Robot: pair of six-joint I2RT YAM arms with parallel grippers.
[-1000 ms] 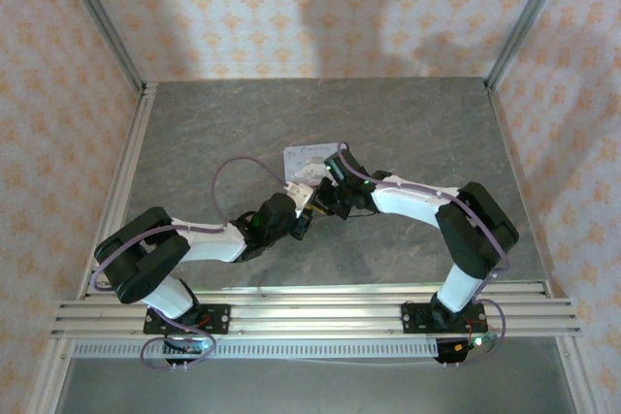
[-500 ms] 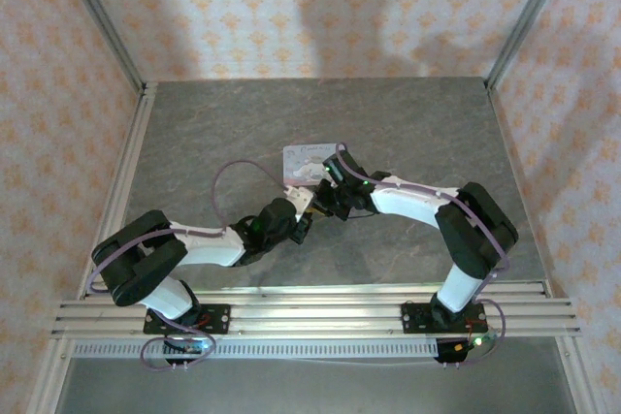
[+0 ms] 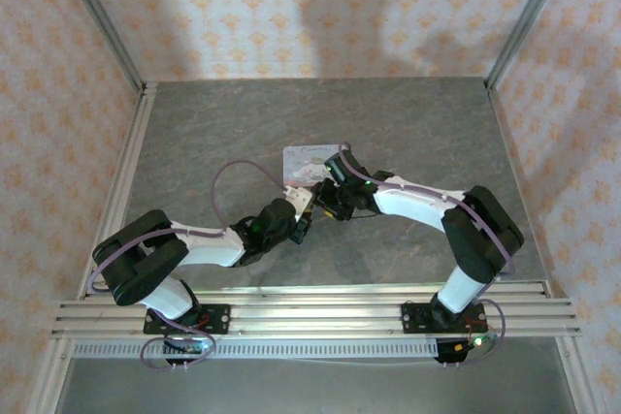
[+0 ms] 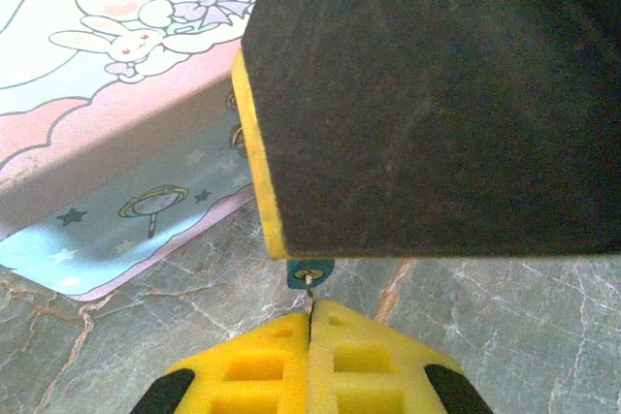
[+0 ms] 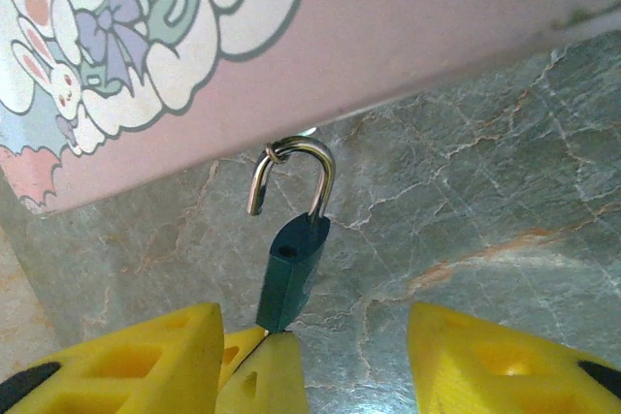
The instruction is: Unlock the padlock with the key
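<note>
Next, my right gripper grabs the padlock by its teal body (image 5: 292, 272), which leaves the open silver shackle (image 5: 296, 170) free to unhook from the hasp ring.
The padlock (image 5: 291, 273), a tiny dark teal body, hangs by its silver shackle (image 5: 296, 170) from the hasp ring of the pale cartoon-printed tin (image 5: 320, 36). One leg of the shackle is out of the body. My left gripper (image 4: 310, 305) is shut on the key (image 4: 310, 287), whose thin shaft enters the padlock's underside (image 4: 310, 271). My right gripper (image 5: 312, 332) stands open on either side of the padlock, its fingers (image 5: 514, 366) clear of it. In the top view both grippers meet at the tin's near edge (image 3: 312, 199).
The tin (image 3: 304, 158) lies flat mid-table on the grey stone-patterned surface (image 3: 408, 133). The dark back of a right finger (image 4: 437, 94) hangs just above the left gripper. Papered walls and metal rails (image 3: 126, 191) bound the table.
The right gripper's jaws have spread apart and let go of the padlock. The left gripper stays shut on the key in the same place.
</note>
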